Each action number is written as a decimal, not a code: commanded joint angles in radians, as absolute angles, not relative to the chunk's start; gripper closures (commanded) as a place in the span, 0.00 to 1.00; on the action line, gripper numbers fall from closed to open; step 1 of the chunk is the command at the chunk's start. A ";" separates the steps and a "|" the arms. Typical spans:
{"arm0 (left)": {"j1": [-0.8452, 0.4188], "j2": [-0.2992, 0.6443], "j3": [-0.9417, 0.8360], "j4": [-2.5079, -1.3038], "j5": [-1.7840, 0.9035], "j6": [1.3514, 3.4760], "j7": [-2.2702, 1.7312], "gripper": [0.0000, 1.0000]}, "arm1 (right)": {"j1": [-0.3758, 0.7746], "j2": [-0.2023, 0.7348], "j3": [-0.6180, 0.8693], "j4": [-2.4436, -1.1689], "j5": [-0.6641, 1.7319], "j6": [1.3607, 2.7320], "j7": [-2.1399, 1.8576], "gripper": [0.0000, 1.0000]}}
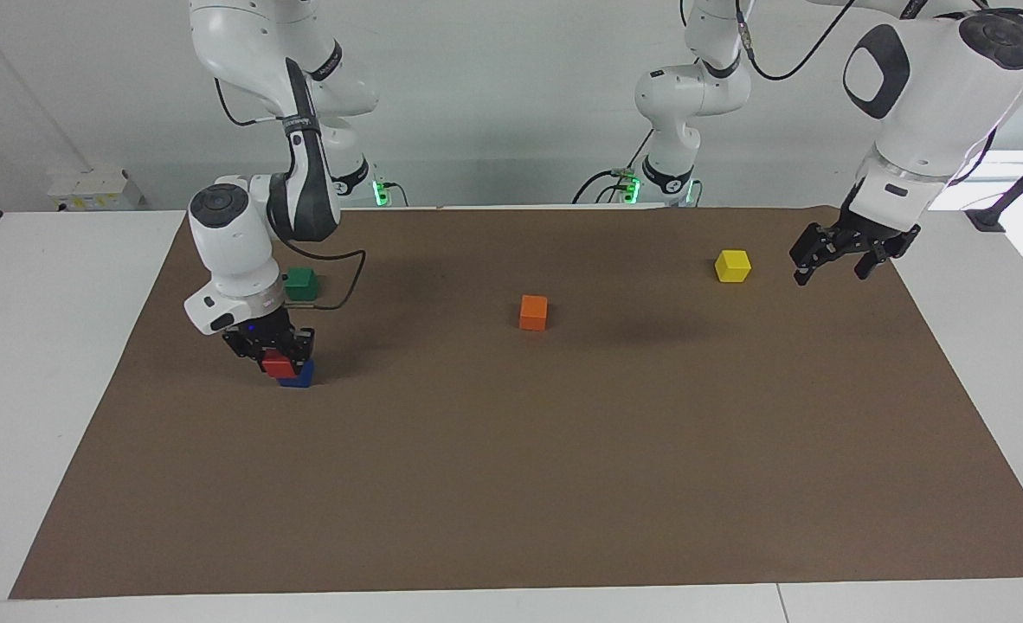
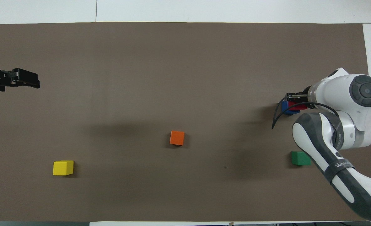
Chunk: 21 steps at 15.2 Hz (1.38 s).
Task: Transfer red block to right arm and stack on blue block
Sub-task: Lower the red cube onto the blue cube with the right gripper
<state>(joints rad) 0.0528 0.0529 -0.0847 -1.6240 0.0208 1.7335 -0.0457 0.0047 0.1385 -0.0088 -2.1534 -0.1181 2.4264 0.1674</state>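
The red block point(image 2: 296, 107) sits over the blue block but hangs too far past its right side, so my right gripper should shift it left next, before opening.
My right gripper point(image 1: 279, 360) is shut on the red block point(image 1: 281, 369) and holds it right on top of the blue block point(image 1: 301, 375), which lies on the brown mat at the right arm's end of the table. The red block sits slightly askew over the blue one; I cannot tell whether it rests on it. In the overhead view the red block point(image 2: 296, 107) covers only part of the blue block point(image 2: 285, 106) under my right gripper point(image 2: 293, 101). My left gripper point(image 1: 830, 273) is open and empty, raised over the mat's edge at the left arm's end; it also shows in the overhead view point(image 2: 31, 81).
A green cube point(image 1: 301, 283) lies close to the stack, nearer to the robots, beside the right arm's wrist. An orange cube point(image 1: 533, 312) lies mid-mat. A yellow cube point(image 1: 732, 266) lies toward the left arm's end, near the left gripper. The brown mat point(image 1: 563, 484) covers the table.
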 commanded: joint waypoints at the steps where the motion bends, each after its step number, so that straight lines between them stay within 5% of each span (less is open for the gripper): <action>1: 0.044 0.031 -0.072 -1.647 0.012 1.733 -0.034 0.00 | -0.023 0.138 0.006 -2.161 -0.132 2.442 0.190 1.00; 15: 0.044 0.031 -0.074 -1.647 0.012 1.733 -0.034 0.00 | -0.012 0.138 0.006 -2.141 0.011 2.399 0.124 0.97; 16: 0.044 0.031 -0.072 -1.647 0.012 1.733 -0.034 0.00 | -0.012 0.138 0.006 -2.140 0.011 2.401 0.124 0.26; 17: 0.044 0.031 -0.072 -1.647 0.012 1.733 -0.034 0.00 | -0.012 0.140 0.006 -2.138 0.011 2.399 0.123 0.00; 21: 0.044 0.031 -0.072 -1.647 0.012 1.733 -0.034 0.00 | -0.012 0.140 0.006 -2.134 0.011 2.391 0.120 0.00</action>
